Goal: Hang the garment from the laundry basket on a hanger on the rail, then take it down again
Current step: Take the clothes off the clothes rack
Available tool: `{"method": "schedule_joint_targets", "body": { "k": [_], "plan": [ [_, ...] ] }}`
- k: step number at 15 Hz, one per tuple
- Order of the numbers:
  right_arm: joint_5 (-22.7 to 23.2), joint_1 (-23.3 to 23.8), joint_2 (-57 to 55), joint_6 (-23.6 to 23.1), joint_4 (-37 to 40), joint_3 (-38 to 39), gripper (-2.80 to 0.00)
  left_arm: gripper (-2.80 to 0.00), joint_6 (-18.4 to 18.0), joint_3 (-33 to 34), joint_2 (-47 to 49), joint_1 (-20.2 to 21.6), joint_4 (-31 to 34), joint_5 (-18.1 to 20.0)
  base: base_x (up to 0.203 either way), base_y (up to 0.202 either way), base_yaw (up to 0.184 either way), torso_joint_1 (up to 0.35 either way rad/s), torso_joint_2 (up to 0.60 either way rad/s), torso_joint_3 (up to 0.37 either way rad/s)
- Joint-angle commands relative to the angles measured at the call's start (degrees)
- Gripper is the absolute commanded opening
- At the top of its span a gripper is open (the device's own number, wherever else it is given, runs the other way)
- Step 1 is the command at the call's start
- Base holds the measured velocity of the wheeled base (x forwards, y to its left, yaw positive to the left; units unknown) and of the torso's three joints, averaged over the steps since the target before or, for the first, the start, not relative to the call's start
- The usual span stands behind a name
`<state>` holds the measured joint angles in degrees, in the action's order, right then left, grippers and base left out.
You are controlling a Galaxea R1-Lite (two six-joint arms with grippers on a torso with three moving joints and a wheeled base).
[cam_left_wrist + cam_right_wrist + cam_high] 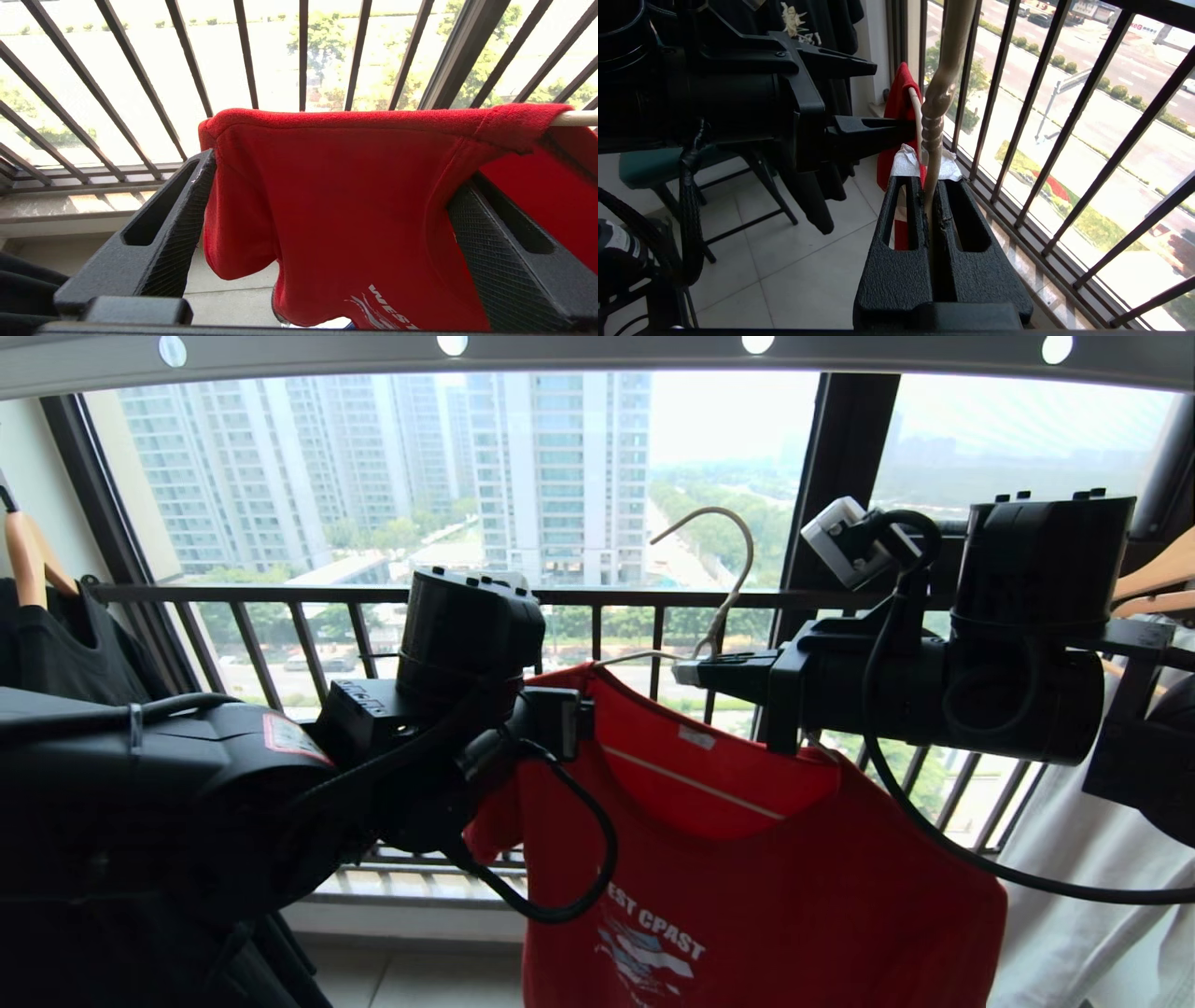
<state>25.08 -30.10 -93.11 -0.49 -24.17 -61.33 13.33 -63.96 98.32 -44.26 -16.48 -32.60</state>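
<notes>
Next, my left gripper grabs the garment by its shoulder (571, 677) beside the collar. Then I take the garment down off the wire hanger's arm (644, 656).
The garment (747, 859), a red T-shirt with white lettering, hangs on the pale wire hanger (738, 560). The hanger's hook is in the air below the rail (597, 355). My right gripper (927, 179) is shut on the hanger's twisted neck (934, 107), just above the collar. My left gripper (334, 175) is open. Its fingers stand wide on either side of the garment's left shoulder and sleeve (336, 210), where the cloth drapes over the hanger's arm (577, 118). The laundry basket is out of view.
A black shirt (65, 644) hangs on a wooden hanger at the left. A pale garment (1092, 896) and wooden hangers (1153, 581) are at the right. The dark barred window railing (373, 597) runs close behind. A chair (654, 168) stands on the tiled floor.
</notes>
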Motion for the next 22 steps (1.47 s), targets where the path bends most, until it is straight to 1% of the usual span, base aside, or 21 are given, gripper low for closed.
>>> {"method": "schedule_joint_targets", "body": {
  "k": [1, 5, 7, 8, 10, 11, 18, 20, 22],
  "plan": [
    [0.1, 0.0, 0.1, 0.0, -0.2, 0.0, -2.8, 0.0, -0.3, -0.1, 0.6, 0.0, -0.1, -1.8, 0.0, 0.0, 0.0, 0.0, 0.0, 0.0],
    [0.1, 0.1, -0.1, 0.0, -0.3, -0.2, -2.8, 0.0, -1.2, -0.1, 0.6, 0.3, 0.0, -2.3, 0.0, 0.0, 0.0, 0.0, 0.0, 0.0],
    [0.1, 0.4, -0.1, 0.0, -0.3, -0.2, -2.8, 0.0, -1.5, -0.3, 1.0, 0.3, 0.0, -5.0, 0.0, 0.0, 0.0, 0.0, 0.0, 0.0],
    [0.1, 0.5, -0.1, 0.0, -0.3, -0.2, -2.8, 0.0, -1.9, -0.4, 1.2, 0.3, 0.0, -5.6, 0.0, 0.0, 0.0, 0.0, 0.0, 0.0],
    [0.1, 0.7, -0.1, 0.0, -0.3, -0.3, -2.8, 0.0, -2.0, -0.4, 0.9, 0.3, 0.0, -5.8, 0.0, 0.0, 0.0, 0.0, 0.0, 0.0],
    [0.1, 0.9, -0.1, 0.0, -0.3, -0.3, -2.8, -2.8, -2.0, -0.4, 0.6, 0.4, 0.0, -5.8, 0.0, 0.0, 0.0, 0.0, 0.0, 0.0],
    [0.1, 1.1, -0.4, 0.0, -0.3, -0.4, -2.8, -2.8, -2.2, -0.5, 0.1, 1.1, 0.0, -5.9, 0.0, 0.0, 0.0, 0.0, 0.0, 0.0],
    [0.1, 1.2, -0.6, 0.0, -0.3, -0.4, -2.8, -2.8, -3.5, -0.9, -0.5, 3.1, 0.0, -5.8, 0.0, 0.0, 0.0, 0.0, 0.0, 0.0],
    [0.0, 1.5, -0.8, 0.0, -0.3, -0.3, -2.8, -2.8, -4.7, -2.1, -0.9, 7.6, 0.1, -5.6, 0.0, 0.0, 0.0, 0.0, 0.0, 0.0]
  ]
}}
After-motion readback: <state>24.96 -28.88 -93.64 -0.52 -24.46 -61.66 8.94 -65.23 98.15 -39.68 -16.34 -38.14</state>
